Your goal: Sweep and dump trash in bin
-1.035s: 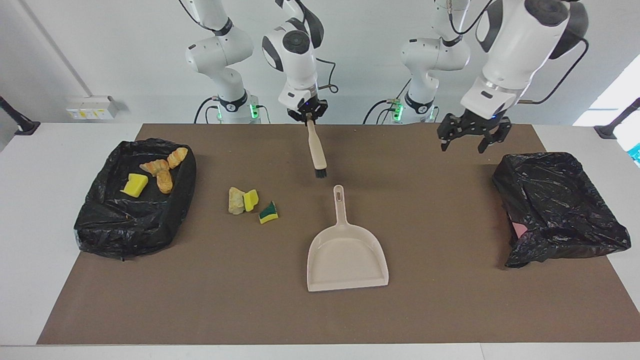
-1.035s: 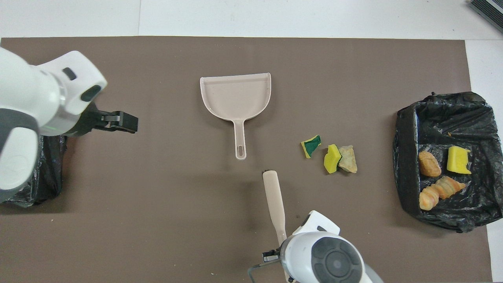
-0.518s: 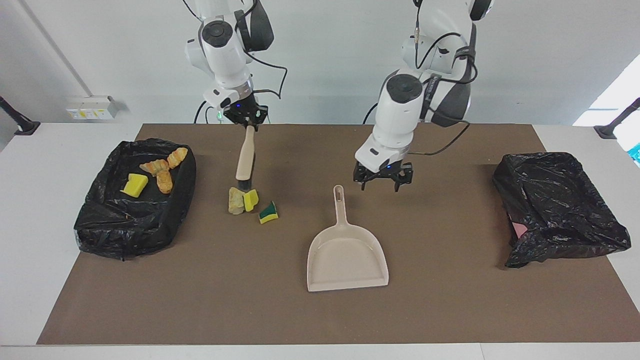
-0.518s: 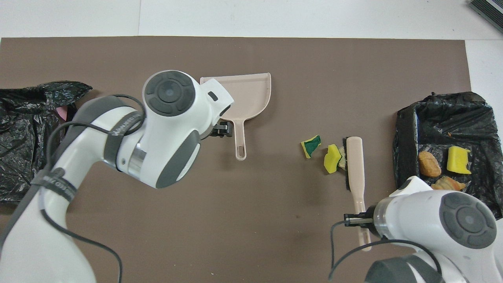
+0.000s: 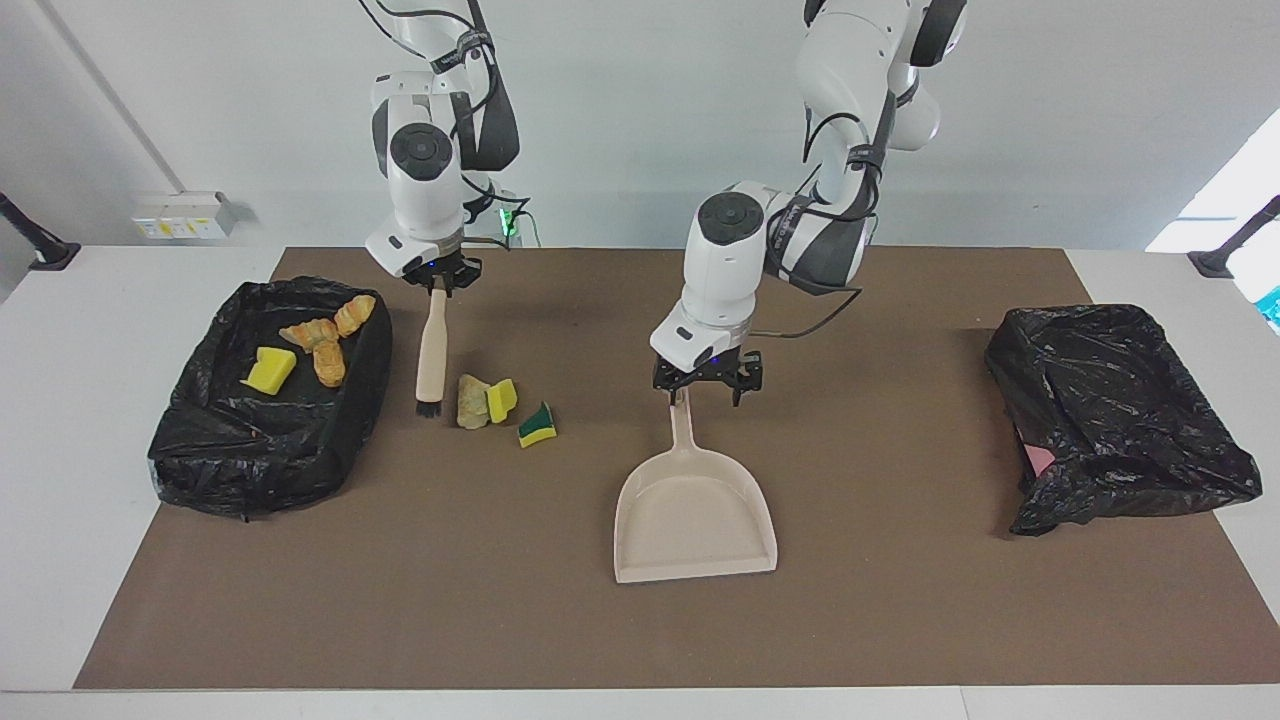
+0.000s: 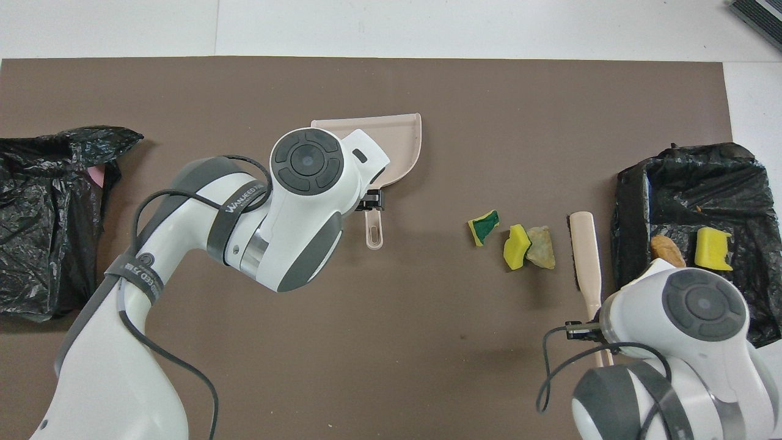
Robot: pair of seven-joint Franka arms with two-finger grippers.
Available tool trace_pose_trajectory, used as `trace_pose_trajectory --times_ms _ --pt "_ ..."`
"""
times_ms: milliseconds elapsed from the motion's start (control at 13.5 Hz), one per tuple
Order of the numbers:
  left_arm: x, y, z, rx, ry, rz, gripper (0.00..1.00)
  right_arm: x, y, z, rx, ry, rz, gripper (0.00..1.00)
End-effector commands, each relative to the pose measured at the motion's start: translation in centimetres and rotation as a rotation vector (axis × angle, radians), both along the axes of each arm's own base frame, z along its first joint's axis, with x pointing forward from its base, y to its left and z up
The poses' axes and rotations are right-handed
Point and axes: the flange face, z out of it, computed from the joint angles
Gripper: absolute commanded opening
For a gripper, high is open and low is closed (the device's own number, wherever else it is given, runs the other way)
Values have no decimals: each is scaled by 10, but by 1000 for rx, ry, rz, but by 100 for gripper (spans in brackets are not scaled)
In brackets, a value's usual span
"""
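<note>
The dustpan's broad scoop (image 6: 394,143) is far wider than my fingers, so my left gripper should next grab the beige dustpan by its slim handle (image 6: 374,219).
Three pieces of trash lie on the brown mat: a pale beige lump (image 5: 470,401) (image 6: 541,247), a yellow sponge chunk (image 5: 502,399) (image 6: 517,247) and a green-backed sponge (image 5: 537,425) (image 6: 484,226). My right gripper (image 5: 436,284) is shut on the handle of a beige brush (image 5: 432,345) (image 6: 585,250). Its bristles point down at the mat between the lump and the bin (image 5: 190,450) (image 6: 626,256). The bin holds a yellow sponge (image 5: 268,370) and bread-like pieces (image 5: 316,332). My left gripper (image 5: 706,388) (image 6: 370,201) is open just over the handle (image 5: 682,430) of the beige dustpan (image 5: 695,515) (image 6: 400,137).
A second crumpled black bag (image 5: 1110,420) (image 6: 49,214) with something pink in it sits toward the left arm's end of the table. The brown mat (image 5: 900,620) covers most of the white table.
The right arm carried the brush from above the trash to the bin side of it. The left gripper came across and down over the dustpan handle.
</note>
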Motion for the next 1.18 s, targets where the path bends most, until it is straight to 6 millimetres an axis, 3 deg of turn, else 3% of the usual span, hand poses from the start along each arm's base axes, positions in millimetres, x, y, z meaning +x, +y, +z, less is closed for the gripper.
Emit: trace_pose_trajectory --times_ms 0,222,296,370,592,666,814,961,1109 --pt "5 -9 -6 15 -25 2 100 12 -5 -26 9 12 34 0" --pt "4 -8 -6 21 -12 20 51 10 6 -28 27 24 50 0" --pt "4 -8 -6 19 -14 21 16 7 17 -29 42 33 60 0" --pt "4 -8 -7 18 -18 17 0 3 34 -31 74 39 62 0" --pt "7 0 -3 26 -14 7 0 -4 76 -26 118 32 -14 0" --pt "11 11 6 33 -11 2 0 -2 77 -20 107 20 -48 0" --pt "20 44 32 58 13 -66 0 8 73 10 95 9 -89 0" --pt "18 70 54 97 63 -287 0 12 54 37 34 -7 -122 0" --pt "26 109 76 109 90 -397 0 2 41 46 -2 8 -123 0"
